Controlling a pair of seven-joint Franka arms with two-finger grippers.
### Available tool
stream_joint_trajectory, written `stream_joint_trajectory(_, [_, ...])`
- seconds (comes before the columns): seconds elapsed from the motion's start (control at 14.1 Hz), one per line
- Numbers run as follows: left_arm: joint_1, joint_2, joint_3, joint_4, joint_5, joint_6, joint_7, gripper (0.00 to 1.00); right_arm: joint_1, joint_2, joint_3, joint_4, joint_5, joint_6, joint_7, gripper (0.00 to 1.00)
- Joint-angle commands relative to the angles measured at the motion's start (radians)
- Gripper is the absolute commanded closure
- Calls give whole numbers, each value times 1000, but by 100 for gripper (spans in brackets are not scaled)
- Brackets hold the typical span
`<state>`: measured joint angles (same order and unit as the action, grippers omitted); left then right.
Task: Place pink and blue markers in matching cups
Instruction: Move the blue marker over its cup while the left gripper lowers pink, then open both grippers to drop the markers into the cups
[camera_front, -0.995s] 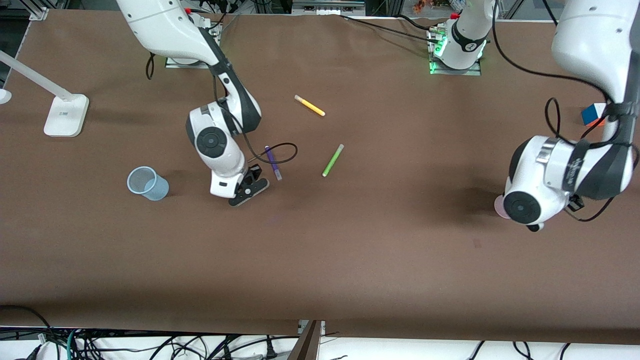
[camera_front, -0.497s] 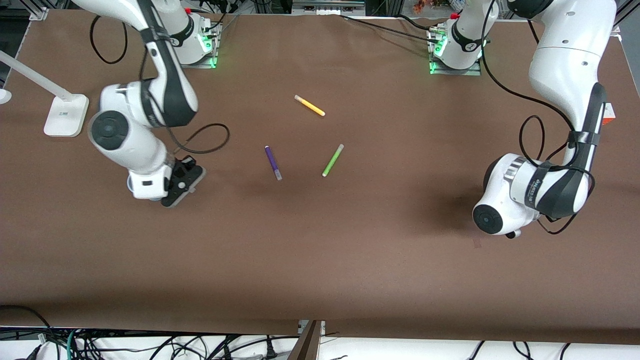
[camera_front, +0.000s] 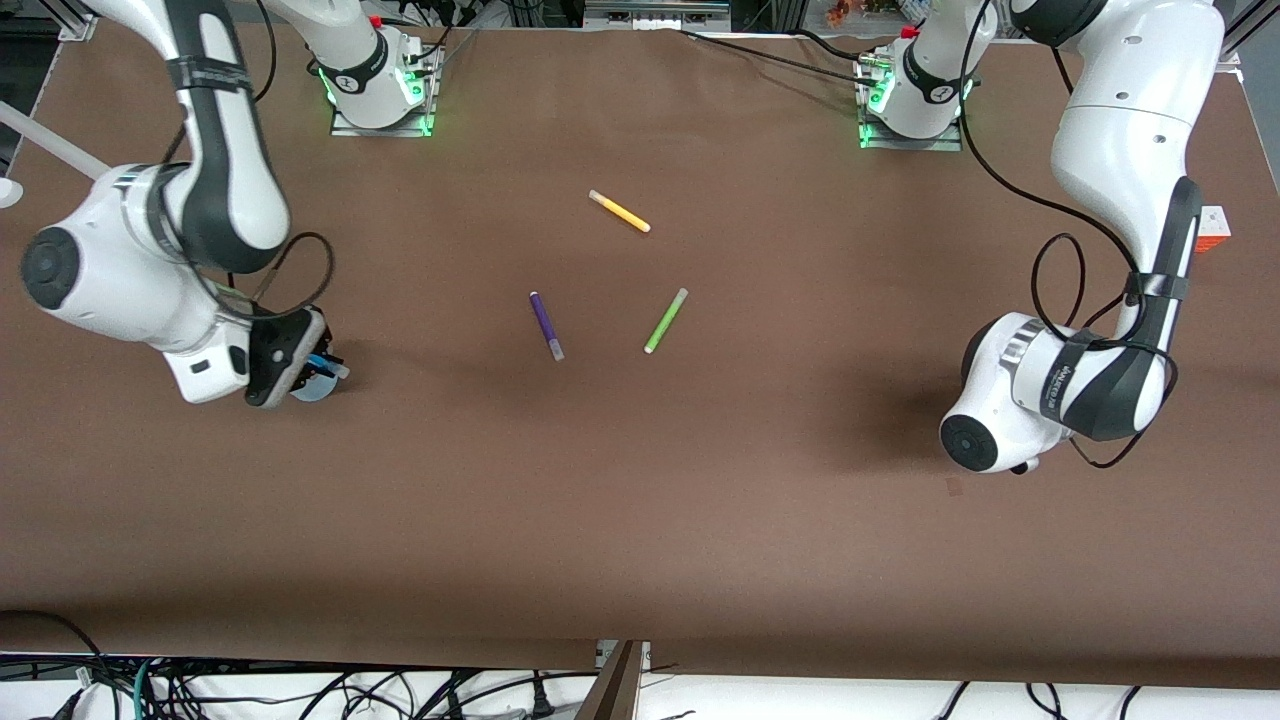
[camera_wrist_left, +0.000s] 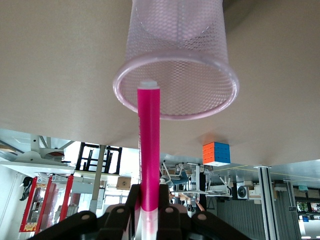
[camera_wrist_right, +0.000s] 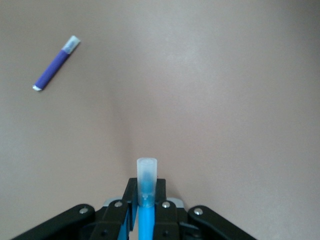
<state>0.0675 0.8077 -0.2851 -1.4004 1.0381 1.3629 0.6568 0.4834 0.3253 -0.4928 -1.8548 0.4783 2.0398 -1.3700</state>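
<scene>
I should move the marker about 8 cm across, over the pale blue cup, and lower it about 6 cm with my right gripper before I let go, because the blue marker's cap end is outside the cup and the marker would miss if I opened now.
My left gripper is shut on the pink marker. The marker's free end points at the rim of the pale pink mesh cup, just above its mouth. In the front view the left arm's wrist hides that cup and the marker. My right gripper is shut on the blue marker, whose pale cap end sticks out past the fingers. That cap end is not yet over the pale blue cup, which peeks out from under the hand at the right arm's end of the table.
A purple pen and a green pen lie at the middle of the table. A yellow pen lies nearer the robots' bases. A colour cube sits at the left arm's end.
The right arm has swung from beside the purple pen to the blue cup, carrying the blue marker. The left hand has shifted a little toward the table's middle and now covers the pink cup.
</scene>
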Motion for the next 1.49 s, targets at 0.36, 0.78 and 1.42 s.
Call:
stream_joint_trajectory(0.36, [-46, 34, 15, 44, 45, -66, -12, 0, -172, 32, 2, -6, 299, -176, -421, 100])
stream_joint_trajectory(0.78, [-106, -97, -20, 220, -203, -126, -35, 0, -285, 113, 5, -4, 456, -294, -648, 100])
stream_joint_trajectory(1.42, [-20, -418, -17, 236, -825, -44, -538, 0, -331, 182, 7, 43, 534, -377, -728, 100])
